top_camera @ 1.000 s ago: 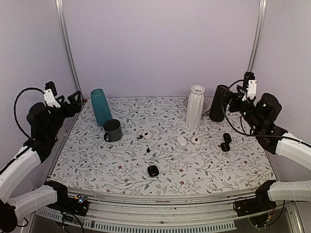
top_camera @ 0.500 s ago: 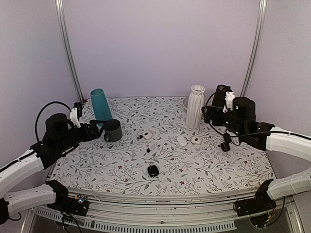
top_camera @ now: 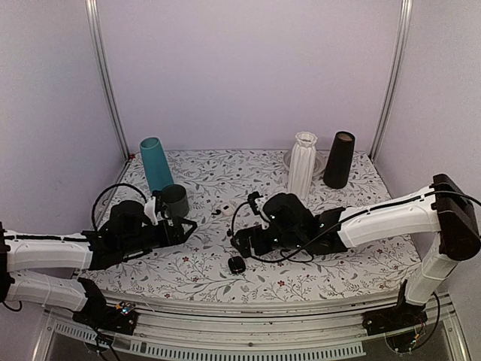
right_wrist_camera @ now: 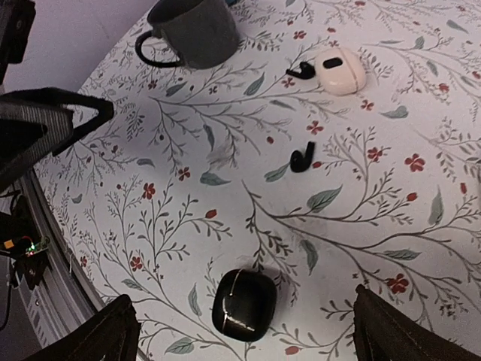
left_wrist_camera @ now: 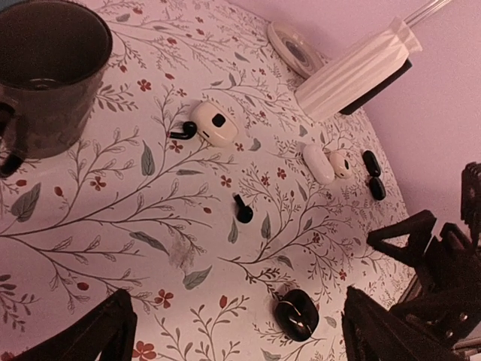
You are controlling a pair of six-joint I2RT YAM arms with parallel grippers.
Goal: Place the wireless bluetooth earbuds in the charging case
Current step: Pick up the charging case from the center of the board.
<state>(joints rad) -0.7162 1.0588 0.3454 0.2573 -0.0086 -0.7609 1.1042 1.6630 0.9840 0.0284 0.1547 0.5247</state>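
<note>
My right gripper picks up the charging case by its opposite sides with its fingers next, leaving the charging case's far end clear for handover to my left gripper.
The charging case (top_camera: 237, 264) is a glossy black pebble with its lid down, lying near the table's front; it also shows as the case (left_wrist_camera: 296, 314) and the case (right_wrist_camera: 242, 304). One black earbud (left_wrist_camera: 242, 209) lies loose on the cloth a little beyond it, seen too as the earbud (right_wrist_camera: 302, 157). The other earbud (left_wrist_camera: 183, 131) rests against a white case (left_wrist_camera: 214, 123). My left gripper (top_camera: 185, 225) hangs low to the left of the case, open and empty. My right gripper (top_camera: 240, 242) hovers just behind and above the case, open, with the case between its fingertips (right_wrist_camera: 398, 331) in view.
A grey mug (top_camera: 175, 201) and a teal vase (top_camera: 155, 164) stand at the back left. A white ribbed vase (top_camera: 302, 164) and a black cup (top_camera: 339, 159) stand at the back right. More small white cases (left_wrist_camera: 318, 162) and black pieces (left_wrist_camera: 372, 162) lie right of centre.
Both arms have swung down from raised poses at the table's sides to low over the middle, near the black case. Both grippers stayed open.
</note>
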